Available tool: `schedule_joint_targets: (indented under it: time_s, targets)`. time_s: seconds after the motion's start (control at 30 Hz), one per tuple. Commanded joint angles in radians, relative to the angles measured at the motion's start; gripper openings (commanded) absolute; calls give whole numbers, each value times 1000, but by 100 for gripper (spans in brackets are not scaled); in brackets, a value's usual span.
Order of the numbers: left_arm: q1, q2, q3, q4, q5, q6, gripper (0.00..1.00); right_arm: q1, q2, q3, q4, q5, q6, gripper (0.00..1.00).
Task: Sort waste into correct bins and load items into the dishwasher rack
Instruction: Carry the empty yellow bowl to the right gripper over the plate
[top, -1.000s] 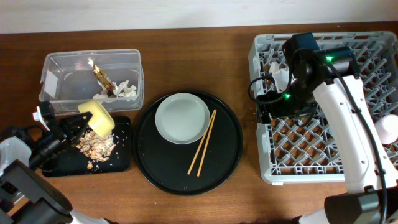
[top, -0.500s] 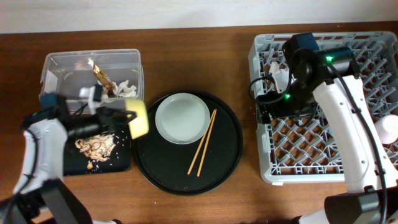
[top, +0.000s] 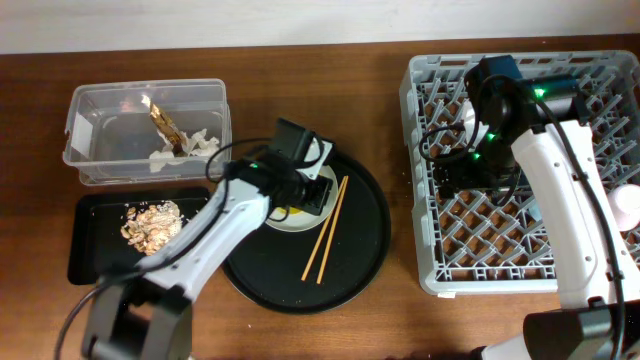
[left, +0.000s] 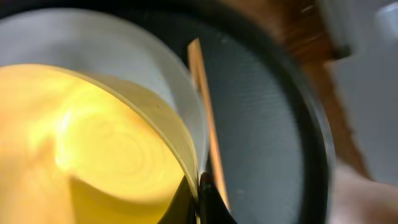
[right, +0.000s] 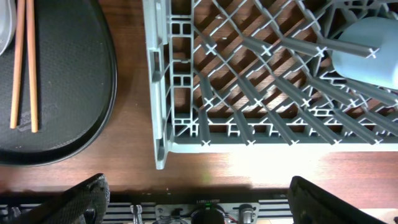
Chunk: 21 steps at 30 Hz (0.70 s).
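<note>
I need to load the small yellow bowl into the dishwasher rack (top: 425, 270), so my right gripper should next grab the small yellow bowl's rim (top: 301, 210) on the chopstick side and leave the bowl's body free.
My left gripper (top: 300, 195) is shut on the rim of the small yellow bowl (left: 93, 149) and holds it over the pale grey-green plate (top: 272, 222) on the round black tray. In the left wrist view the jaws (left: 200, 194) pinch the bowl's edge, with the plate (left: 124, 56) and a wooden chopstick (left: 208, 118) beneath. The chopsticks (top: 326, 228) lie right of the plate. My right gripper (right: 199, 202) is open and empty above the left part of the grey dishwasher rack (top: 425, 270). A light-blue cup (right: 367, 43) lies in the rack.
The clear tub (top: 90, 110) at the back left holds white tissue (top: 190, 148) and a brown-gold wrapper (top: 163, 122). The shallow black tray (top: 95, 255) in front of it holds food scraps (top: 150, 222). A pink cup (top: 628, 205) sits at the rack's right edge.
My left arm has swung right from the shallow black tray, carrying the yellow bowl to above the plate. My right arm has shifted slightly to the right over the rack.
</note>
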<state>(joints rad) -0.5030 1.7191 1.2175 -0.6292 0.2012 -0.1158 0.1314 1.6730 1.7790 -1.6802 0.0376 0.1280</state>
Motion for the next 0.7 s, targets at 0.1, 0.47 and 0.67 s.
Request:
schedule_joint_targets:
  time_s: [0.1,0.47,0.67]
  targets:
    - [-6,47,8,19,-67,-30,10,-2,5,-3,1,19,9,95]
    - [188,-183,115,-352,-71,-55,58,10,5,-3,204,-245,8,96]
    - [439,-295,115,-557,-120,-56,64,189,88,-3,365,-296,11,94]
